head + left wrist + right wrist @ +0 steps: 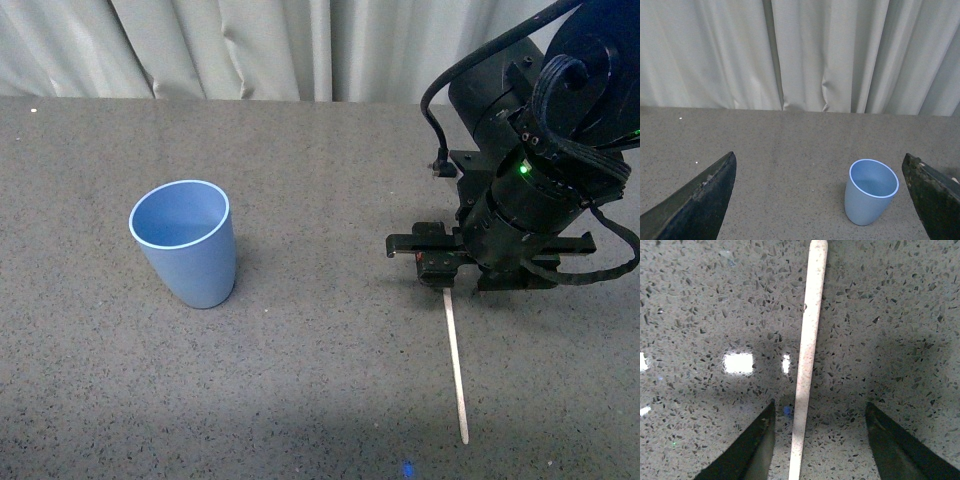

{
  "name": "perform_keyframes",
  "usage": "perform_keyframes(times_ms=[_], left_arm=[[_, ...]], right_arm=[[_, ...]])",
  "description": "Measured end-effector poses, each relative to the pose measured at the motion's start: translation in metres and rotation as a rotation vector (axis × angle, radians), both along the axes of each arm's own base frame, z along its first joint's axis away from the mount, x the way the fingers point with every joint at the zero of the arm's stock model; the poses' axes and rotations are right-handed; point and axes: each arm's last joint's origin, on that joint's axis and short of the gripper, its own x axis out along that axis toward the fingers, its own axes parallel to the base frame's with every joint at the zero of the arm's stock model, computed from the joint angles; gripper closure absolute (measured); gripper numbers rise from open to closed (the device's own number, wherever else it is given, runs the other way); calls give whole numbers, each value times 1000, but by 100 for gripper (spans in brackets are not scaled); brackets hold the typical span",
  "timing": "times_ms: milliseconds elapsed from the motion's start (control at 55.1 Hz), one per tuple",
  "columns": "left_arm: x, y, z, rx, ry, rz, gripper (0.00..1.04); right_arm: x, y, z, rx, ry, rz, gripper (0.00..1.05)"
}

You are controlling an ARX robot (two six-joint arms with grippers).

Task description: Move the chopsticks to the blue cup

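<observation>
Next, my right gripper grabs the chopstick about a third of the way along from its thick end [816, 257], leaving its thin end free to drop into the blue cup.
A pale cream chopstick [456, 362] lies flat on the grey speckled table, right of centre, its far end under my right gripper [448, 280]. In the right wrist view the chopstick [807, 355] runs between the two open fingers [747, 450], nearer one of them, untouched. My right gripper [820, 410] is open and low over the table. The light-blue cup [186, 242] stands upright and empty at the left. In the left wrist view the cup [870, 191] sits ahead of my open left gripper [820, 200], nearer one dark finger [935, 195]. The left arm is out of the front view.
The grey speckled table [320, 150] ends at a pale curtain [250, 45] along the back. The right arm's black body and cables [540, 140] fill the upper right of the front view.
</observation>
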Motion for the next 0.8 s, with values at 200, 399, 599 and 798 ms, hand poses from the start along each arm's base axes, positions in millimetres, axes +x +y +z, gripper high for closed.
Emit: perform_keyframes(times_ms=[200,399,599,798], left_arm=[[0,0,0,0,0,0,7],[0,0,0,0,0,0,7],[0,0,0,0,0,0,7],[0,0,0,0,0,0,7]], right_arm=[[1,-2,-1,-18,12,-9,82],[1,-9,3,15,-12,-21,104],[-10,-16,48,197,-288,5,104],[-16,2,119,433,-724,150,104]])
